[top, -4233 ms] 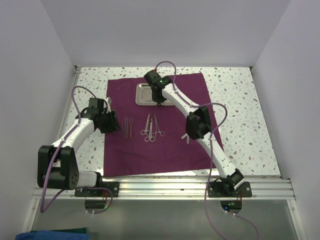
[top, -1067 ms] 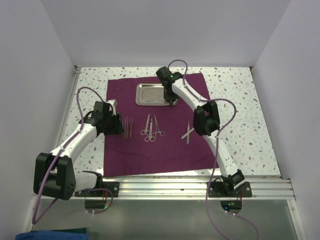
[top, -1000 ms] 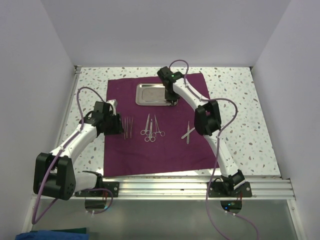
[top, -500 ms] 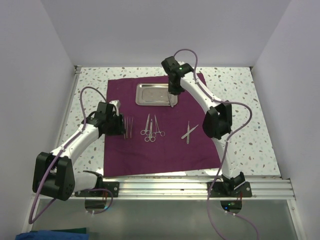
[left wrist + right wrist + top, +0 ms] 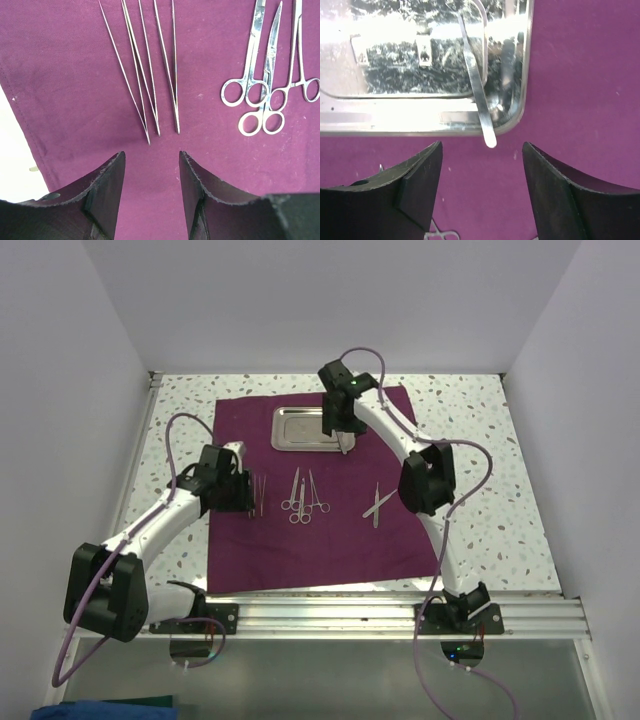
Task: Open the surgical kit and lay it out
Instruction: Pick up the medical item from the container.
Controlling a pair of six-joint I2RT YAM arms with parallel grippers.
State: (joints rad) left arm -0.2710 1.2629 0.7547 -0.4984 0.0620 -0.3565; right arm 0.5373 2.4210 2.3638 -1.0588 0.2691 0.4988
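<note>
My right gripper grabs the flat silver scalpel across its sides next, near its end overhanging the tray's rim, to lay it on the cloth (image 5: 300, 545).
The plum cloth (image 5: 300, 545) lies spread flat, with the shiny steel tray (image 5: 296, 429) at its far end. My right gripper (image 5: 338, 432) (image 5: 481, 149) hangs open over the tray's (image 5: 420, 122) near right corner. A flat silver scalpel (image 5: 476, 95) leans over the rim there, its tip between my fingers and untouched. My left gripper (image 5: 245, 496) (image 5: 151, 155) is open and empty, just short of three thin tweezers (image 5: 150, 75) (image 5: 258, 495). Ring-handled scissors and forceps (image 5: 301, 498) (image 5: 262, 92) lie beside them. Two more silver scalpels lie crossed to the right.
Speckled tabletop (image 5: 480, 470) borders the cloth on both sides, and white walls close in the table. The cloth's left hem and bare table (image 5: 12, 150) show in the left wrist view. An aluminium rail (image 5: 330, 615) runs along the near edge.
My right gripper has opened and let go of the flat scalpel, which now rests across the tray's corner rim. The left arm has crept slightly right toward the thin tweezers.
</note>
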